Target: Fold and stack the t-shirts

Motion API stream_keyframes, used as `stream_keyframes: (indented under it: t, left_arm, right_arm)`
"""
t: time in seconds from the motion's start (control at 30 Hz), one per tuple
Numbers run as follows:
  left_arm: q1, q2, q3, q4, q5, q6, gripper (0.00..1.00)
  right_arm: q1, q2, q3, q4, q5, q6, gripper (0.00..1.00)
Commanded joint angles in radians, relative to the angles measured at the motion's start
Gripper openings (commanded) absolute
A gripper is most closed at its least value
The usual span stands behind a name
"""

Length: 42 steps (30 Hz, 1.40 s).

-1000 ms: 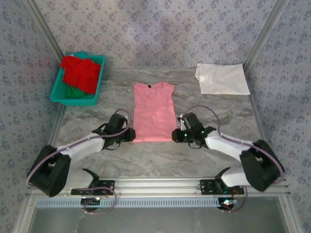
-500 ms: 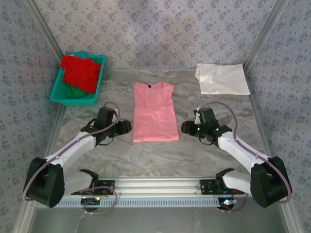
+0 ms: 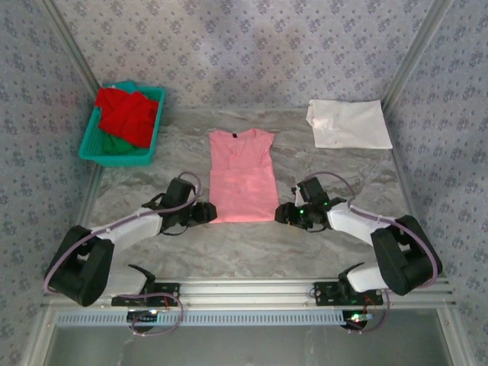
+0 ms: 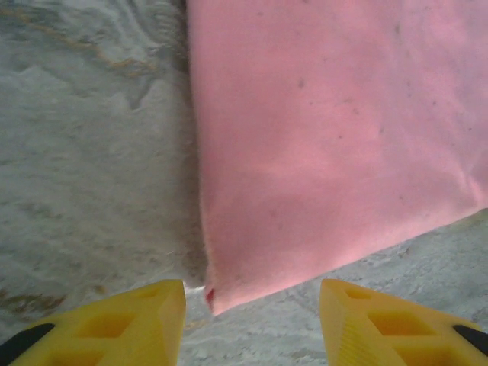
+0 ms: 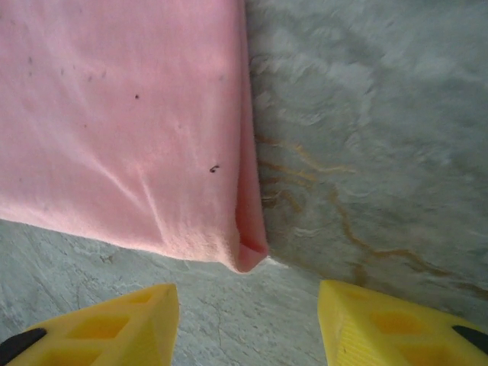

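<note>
The light pink t-shirt [image 3: 242,179] needs to be grabbed next by its near corner [image 3: 276,219] with my right gripper, so that the t-shirt's near edge folds over toward its neck.
A light pink t-shirt [image 3: 242,179] lies flat in the middle of the table, sides folded in, neck toward the far side. My left gripper [image 3: 206,214] sits at its near left corner, open; that corner [image 4: 213,293] lies just ahead of the gap between the yellow fingers [image 4: 152,320]. My right gripper [image 3: 282,213] is open at the near right corner [image 5: 250,255], with bare table between its fingers [image 5: 130,320]. A folded white t-shirt [image 3: 349,123] lies at the far right. Red [image 3: 126,114] and green [image 3: 122,145] t-shirts are bunched in the basket.
The teal plastic basket [image 3: 85,149] stands at the far left by the wall. Patterned walls close in the table on three sides. Bare marbled table [image 3: 244,248] runs between the pink shirt and the metal rail at the near edge.
Both grippers opened, swung outward away from the pink shirt, then came back in low to its near corners. The shirt has not moved.
</note>
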Motion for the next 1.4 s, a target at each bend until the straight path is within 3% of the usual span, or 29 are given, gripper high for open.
stream_keyframes:
  t: [0.0, 0.4, 0.77, 0.93, 1.23, 1.37]
  left_arm:
    - [-0.017, 0.036, 0.012, 0.052, 0.019, -0.024, 0.47]
    - [-0.040, 0.101, 0.006, 0.071, -0.006, -0.035, 0.40]
    - [-0.042, 0.126, 0.011, 0.062, -0.040, -0.017, 0.22]
    - [-0.042, 0.121, 0.015, 0.043, -0.064, -0.012, 0.14]
    - [-0.028, 0.107, 0.013, 0.025, -0.087, -0.005, 0.07]
    - [-0.028, 0.101, 0.010, 0.014, -0.093, -0.005, 0.00]
  right_arm:
    - [0.022, 0.024, 0.027, 0.040, -0.022, 0.039, 0.53]
    - [0.035, 0.050, 0.047, 0.047, 0.018, 0.034, 0.53]
    - [0.050, 0.074, 0.080, 0.073, 0.022, 0.042, 0.48]
    - [0.063, 0.110, 0.100, 0.081, 0.026, 0.039, 0.41]
    - [0.082, 0.135, 0.092, 0.057, 0.056, 0.036, 0.40]
    - [0.085, 0.151, 0.082, 0.053, 0.046, 0.033, 0.27]
